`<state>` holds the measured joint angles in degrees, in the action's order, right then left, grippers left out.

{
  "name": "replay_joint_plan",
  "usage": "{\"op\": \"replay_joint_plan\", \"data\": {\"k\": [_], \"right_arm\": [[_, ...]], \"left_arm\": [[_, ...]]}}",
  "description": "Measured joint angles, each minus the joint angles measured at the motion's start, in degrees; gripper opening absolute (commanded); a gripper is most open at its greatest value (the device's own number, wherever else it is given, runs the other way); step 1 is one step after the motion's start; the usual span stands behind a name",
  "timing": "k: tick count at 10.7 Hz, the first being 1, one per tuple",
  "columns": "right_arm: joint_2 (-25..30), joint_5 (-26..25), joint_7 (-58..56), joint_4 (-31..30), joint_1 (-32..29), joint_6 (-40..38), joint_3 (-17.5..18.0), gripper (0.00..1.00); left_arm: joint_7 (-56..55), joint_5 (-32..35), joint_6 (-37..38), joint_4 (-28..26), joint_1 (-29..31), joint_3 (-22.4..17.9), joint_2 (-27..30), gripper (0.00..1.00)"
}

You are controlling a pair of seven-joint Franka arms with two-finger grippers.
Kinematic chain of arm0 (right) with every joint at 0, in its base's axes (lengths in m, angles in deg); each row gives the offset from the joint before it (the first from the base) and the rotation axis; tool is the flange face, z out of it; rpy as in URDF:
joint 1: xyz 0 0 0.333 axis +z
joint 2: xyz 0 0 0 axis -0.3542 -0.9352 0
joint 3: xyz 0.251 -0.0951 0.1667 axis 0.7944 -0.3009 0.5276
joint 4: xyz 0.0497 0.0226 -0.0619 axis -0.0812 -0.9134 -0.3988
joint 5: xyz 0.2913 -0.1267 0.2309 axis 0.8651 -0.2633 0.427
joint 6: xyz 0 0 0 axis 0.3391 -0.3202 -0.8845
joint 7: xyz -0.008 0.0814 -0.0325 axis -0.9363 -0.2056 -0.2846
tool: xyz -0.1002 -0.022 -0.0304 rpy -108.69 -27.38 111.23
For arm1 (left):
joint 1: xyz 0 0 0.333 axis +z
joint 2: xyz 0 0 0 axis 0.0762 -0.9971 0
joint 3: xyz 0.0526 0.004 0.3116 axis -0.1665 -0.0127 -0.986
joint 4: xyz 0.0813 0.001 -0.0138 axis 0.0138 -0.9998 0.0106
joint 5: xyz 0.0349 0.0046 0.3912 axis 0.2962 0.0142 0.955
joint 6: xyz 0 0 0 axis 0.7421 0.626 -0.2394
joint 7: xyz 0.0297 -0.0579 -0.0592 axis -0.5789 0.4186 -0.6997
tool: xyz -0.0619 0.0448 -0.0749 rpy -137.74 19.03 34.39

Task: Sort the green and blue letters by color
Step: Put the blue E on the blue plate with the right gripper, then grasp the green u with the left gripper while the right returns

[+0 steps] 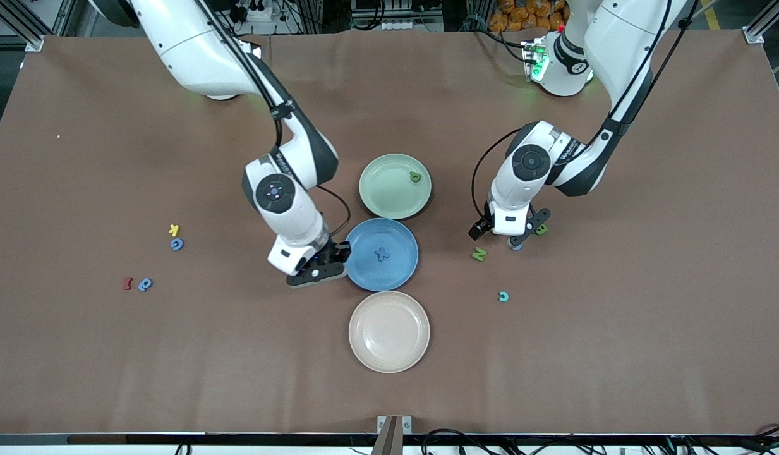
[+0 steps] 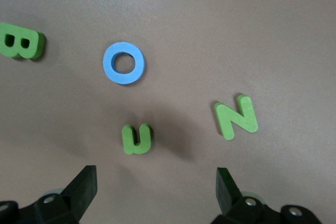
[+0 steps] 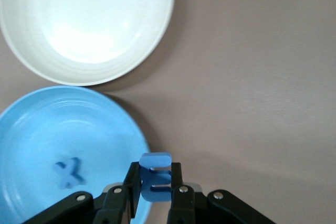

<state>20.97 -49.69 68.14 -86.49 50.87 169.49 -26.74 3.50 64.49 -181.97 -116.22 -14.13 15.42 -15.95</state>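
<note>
The green U (image 2: pixel 137 148) is still beyond the fingers of my left gripper, so my left gripper should first move about 3 cm down and about 3 cm across toward the U, and then close on it.
My right gripper (image 1: pixel 340 254) is shut on a blue letter E (image 3: pixel 156 177) and holds it over the rim of the blue plate (image 1: pixel 403 240), which holds a blue X (image 1: pixel 381 254). The green plate (image 1: pixel 383 189) holds one green letter (image 1: pixel 415 177). My left gripper (image 2: pixel 156 179) is open and empty, over the table beside a green U (image 2: pixel 137 139). Round it lie a blue O (image 2: pixel 124 63), a green B (image 2: pixel 21 41) and a green N (image 2: pixel 236 117). In the front view the left gripper (image 1: pixel 522 239) hides the U. Two blue letters (image 1: pixel 177 244) (image 1: pixel 145 284) lie toward the right arm's end.
An empty cream plate (image 1: pixel 389 331) sits nearer the front camera than the blue plate. A teal C (image 1: pixel 503 296) lies nearer the camera than the green N (image 1: pixel 479 254). A yellow Y (image 1: pixel 174 230) and a dark red I (image 1: pixel 127 284) lie beside the two blue letters.
</note>
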Motion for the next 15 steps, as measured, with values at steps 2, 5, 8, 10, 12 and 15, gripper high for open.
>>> {"op": "replay_joint_plan", "data": {"k": [2, 5, 8, 10, 12, 15], "right_arm": [[-1.5, 0.0, 2.0, 1.5, 0.9, 0.0, 2.2, 1.00], [-2.9, -0.3, 10.5, 3.0, 3.6, -0.3, 2.6, 1.00], [-2.9, -2.1, 11.0, 3.4, 2.5, -3.0, 2.2, 1.00], [-2.6, -3.1, 9.4, 4.0, -0.5, -5.7, 2.0, 1.00], [-1.4, -3.3, 6.3, 4.1, -4.7, -7.6, 1.9, 1.00], [0.5, -3.4, -1.1, 2.0, -11.6, -8.6, 1.9, 1.00]], "left_arm": [[-1.6, 0.0, -8.0, -3.9, 0.4, -0.2, 0.1, 1.00], [-1.9, 3.1, -11.4, -7.1, 2.3, -0.5, 0.3, 1.00], [-1.9, 6.0, -11.4, -7.1, 3.1, -0.8, 0.4, 1.00], [-1.9, 6.3, -11.2, -7.2, 3.0, -0.9, 0.4, 1.00], [-1.9, 6.3, -9.4, -6.7, 2.8, -0.9, 0.4, 1.00], [-1.9, 6.3, -8.1, -6.2, 2.7, -0.9, 0.3, 1.00]]}}
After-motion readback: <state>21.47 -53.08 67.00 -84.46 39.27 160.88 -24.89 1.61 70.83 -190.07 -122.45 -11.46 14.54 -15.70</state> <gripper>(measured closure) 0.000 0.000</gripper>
